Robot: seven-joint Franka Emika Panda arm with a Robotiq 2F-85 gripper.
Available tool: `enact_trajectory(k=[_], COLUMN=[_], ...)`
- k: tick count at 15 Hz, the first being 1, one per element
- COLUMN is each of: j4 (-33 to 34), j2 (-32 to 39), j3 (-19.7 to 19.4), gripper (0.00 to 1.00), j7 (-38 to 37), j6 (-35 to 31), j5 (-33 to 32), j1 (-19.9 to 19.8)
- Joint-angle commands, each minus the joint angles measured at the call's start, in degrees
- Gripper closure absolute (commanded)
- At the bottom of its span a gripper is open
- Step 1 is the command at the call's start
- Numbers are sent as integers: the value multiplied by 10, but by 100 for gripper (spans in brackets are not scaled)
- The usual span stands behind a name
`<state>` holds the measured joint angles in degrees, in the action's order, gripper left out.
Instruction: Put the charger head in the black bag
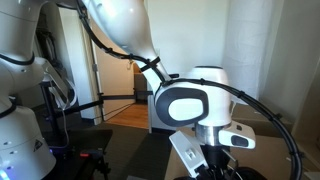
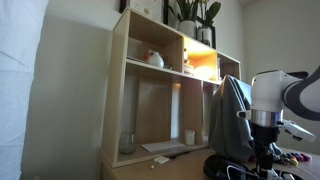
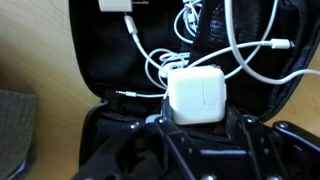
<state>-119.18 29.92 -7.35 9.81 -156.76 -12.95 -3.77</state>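
Observation:
The charger head [image 3: 197, 92] between my fingers is down beside the tangled cords, within the black bag's lining [image 3: 244, 93], so my gripper will release it.
In the wrist view the charger head [image 3: 197, 92], a small white squarish block, sits between the black fingers of my gripper [image 3: 202, 122], which looks shut on it. It hangs over the open black bag [image 3: 100, 60], whose inside holds tangled white cords [image 3: 250, 55] and a second white plug [image 3: 118, 5] at the far end. In an exterior view the gripper [image 2: 262, 152] points down over the black bag [image 2: 226, 166] on the table. In an exterior view the arm and the gripper [image 1: 215, 152] show; the bag is partly hidden.
A wooden shelf unit [image 2: 150, 90] with cups and plants stands behind the table. A dark grey upright flap [image 2: 232, 105] rises beside the gripper. A grey pad [image 3: 20, 115] lies beside the bag, with tan tabletop [image 3: 305, 110] on its opposite side.

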Motion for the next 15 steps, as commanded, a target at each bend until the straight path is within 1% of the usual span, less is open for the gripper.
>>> enact_trajectory(k=[1,10,11,13,14,15], j4=[1,1,1,0,1,1], j2=[0,0,-1,-1,-1,0], j3=[3,3,3,5,2,2], gripper=[48,48,73,73,23,23], j7=[-1,-1,-1,3,-3,-3], j6=[2,2,2,0,5,3], j5=[-3,-3,-4,-3,-4,-4], j1=[-3,-3,-3,-5,-2,-1])
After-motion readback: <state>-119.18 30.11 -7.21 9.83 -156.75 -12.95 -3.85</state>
